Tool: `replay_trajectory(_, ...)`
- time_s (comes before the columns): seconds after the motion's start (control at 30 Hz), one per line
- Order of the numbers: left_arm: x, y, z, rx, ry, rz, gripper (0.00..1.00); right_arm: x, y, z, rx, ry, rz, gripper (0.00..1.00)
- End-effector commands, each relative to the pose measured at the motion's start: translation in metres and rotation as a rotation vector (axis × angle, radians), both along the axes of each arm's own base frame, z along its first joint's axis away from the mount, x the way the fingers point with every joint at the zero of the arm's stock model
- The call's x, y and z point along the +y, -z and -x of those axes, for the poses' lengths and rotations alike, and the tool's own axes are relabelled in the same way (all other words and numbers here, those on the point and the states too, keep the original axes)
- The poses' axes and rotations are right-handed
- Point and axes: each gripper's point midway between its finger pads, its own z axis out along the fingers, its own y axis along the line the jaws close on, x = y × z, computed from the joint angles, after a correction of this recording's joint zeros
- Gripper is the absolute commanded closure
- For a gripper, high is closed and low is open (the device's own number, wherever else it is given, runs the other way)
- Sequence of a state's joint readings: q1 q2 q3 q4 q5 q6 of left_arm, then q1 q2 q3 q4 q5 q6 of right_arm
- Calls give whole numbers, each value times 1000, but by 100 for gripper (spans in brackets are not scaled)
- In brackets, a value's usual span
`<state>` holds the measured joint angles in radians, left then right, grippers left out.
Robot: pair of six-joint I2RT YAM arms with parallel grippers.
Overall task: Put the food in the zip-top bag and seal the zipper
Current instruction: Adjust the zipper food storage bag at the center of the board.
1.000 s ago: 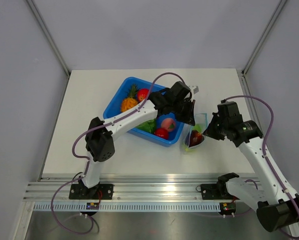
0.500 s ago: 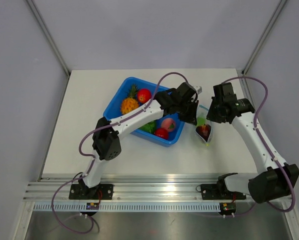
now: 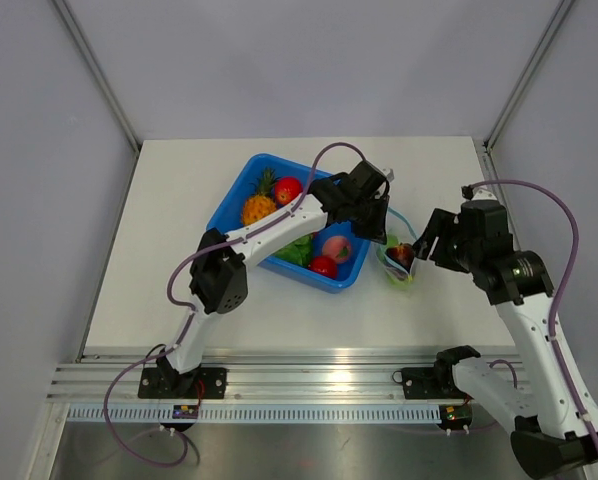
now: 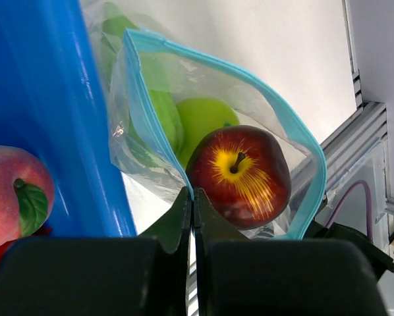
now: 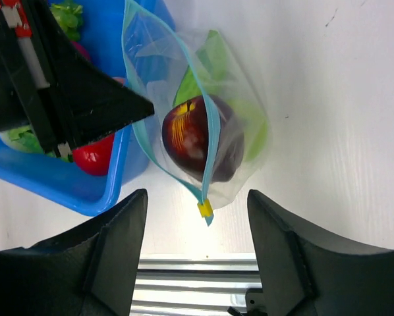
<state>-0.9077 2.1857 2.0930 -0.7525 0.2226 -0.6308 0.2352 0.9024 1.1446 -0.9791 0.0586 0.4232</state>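
Observation:
I should grab the bag's yellow-slider end (image 5: 205, 209) with my right gripper next, so that my left gripper can take a new hold on the teal zipper strip for sealing.
The clear zip-top bag (image 3: 399, 264) stands just right of the blue tray, its mouth gaping. My left gripper (image 4: 192, 197) is shut on the teal zipper (image 4: 296, 131) strip at the near lip. Inside the bag lie a dark red apple (image 4: 240, 174), a green apple (image 4: 207, 118) and another green piece (image 4: 159, 115). My right gripper (image 5: 197, 197) stands open, one finger on each side of the bag's end with the yellow slider (image 5: 205, 209), touching nothing. From the right wrist the red fruit (image 5: 190, 135) shows through the bag (image 5: 250, 125).
The blue tray (image 3: 222, 215) holds more food: a pineapple (image 3: 258, 206), a red apple (image 3: 287, 190), a peach (image 3: 336, 247), a red tomato (image 3: 323, 266) and lettuce (image 3: 299, 252). The left arm reaches across the tray. An aluminium rail (image 3: 309, 380) lines the near table edge.
My right gripper has gone from shut to open and has drawn back to the right of the bag. The left gripper keeps its pinch on the bag's lip, shifted slightly.

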Motion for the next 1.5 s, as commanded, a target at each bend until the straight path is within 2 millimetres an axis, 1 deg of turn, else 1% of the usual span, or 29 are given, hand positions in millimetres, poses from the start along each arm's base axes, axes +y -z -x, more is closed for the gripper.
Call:
replay_trajectory(0.0, -9, -20, -23, -42, -39, 74, 100, 8, 10, 13, 1, -13, -66, 32)
replay_trajectory(0.03, -7, -18, -27, -38, -49, 73, 100, 16, 10, 16, -5, -46, -107, 33)
replay_trajectory(0.07, -7, -18, -30, -39, -55, 75, 100, 18, 18, 19, 9, -47, -120, 34)
replay_trajectory(0.17, -6, -19, -33, -37, -57, 80, 100, 19, 32, 24, 50, -53, -123, 36)
replay_trajectory(0.23, -6, -18, -33, -39, -59, 79, 100, 21, 35, 26, 58, -58, -128, 36)
replay_trajectory(0.33, -7, -16, -34, -33, -62, 80, 100, 23, 37, 25, 65, -56, -139, 37)
replay_trajectory(0.37, -7, -17, -34, -31, -63, 83, 100, 21, 42, 24, 80, -48, -130, 38)
replay_trajectory(0.43, -8, -14, -34, -26, -62, 81, 100, 22, 46, 23, 95, -45, -126, 39)
replay_trajectory(0.53, -8, -15, -34, -27, -62, 82, 100, 27, 51, 19, 106, -48, -133, 41)
replay_trajectory(0.6, -8, -15, -34, -25, -63, 81, 100, 32, 55, 17, 111, -50, -137, 42)
replay_trajectory(0.7, -7, -13, -34, -23, -64, 77, 100, 45, 60, 18, 117, -77, -121, 42)
replay_trajectory(0.73, -8, -13, -34, -24, -64, 78, 100, 53, 61, 21, 115, -100, -99, 42)
replay_trajectory(0.87, -8, -13, -33, -17, -62, 81, 100, 51, 72, 15, 133, -46, -19, 43)
replay_trajectory(0.9, -7, -13, -32, -15, -62, 78, 100, 49, 73, 14, 133, -28, -11, 46)
replay_trajectory(1.03, -6, -12, -31, -16, -58, 75, 100, 35, 74, 6, 103, 45, 42, 53)
replay_trajectory(1.17, -6, -12, -31, -14, -59, 75, 100, 34, 80, 2, 115, 43, 73, 56)
replay_trajectory(1.2, -5, -11, -31, -13, -59, 73, 100, 35, 81, 0, 115, 41, 73, 58)
replay_trajectory(1.23, -5, -11, -30, -14, -58, 73, 100, 35, 83, -1, 118, 38, 77, 62)
replay_trajectory(1.33, -4, -11, -30, -13, -58, 72, 100, 34, 81, -3, 99, 44, 79, 71)
replay_trajectory(1.37, -4, -12, -30, -15, -57, 73, 100, 33, 79, -4, 90, 44, 81, 79)
replay_trajectory(1.47, -4, -15, -28, -24, -41, 79, 100, 30, 71, -7, 58, 38, 99, 92)
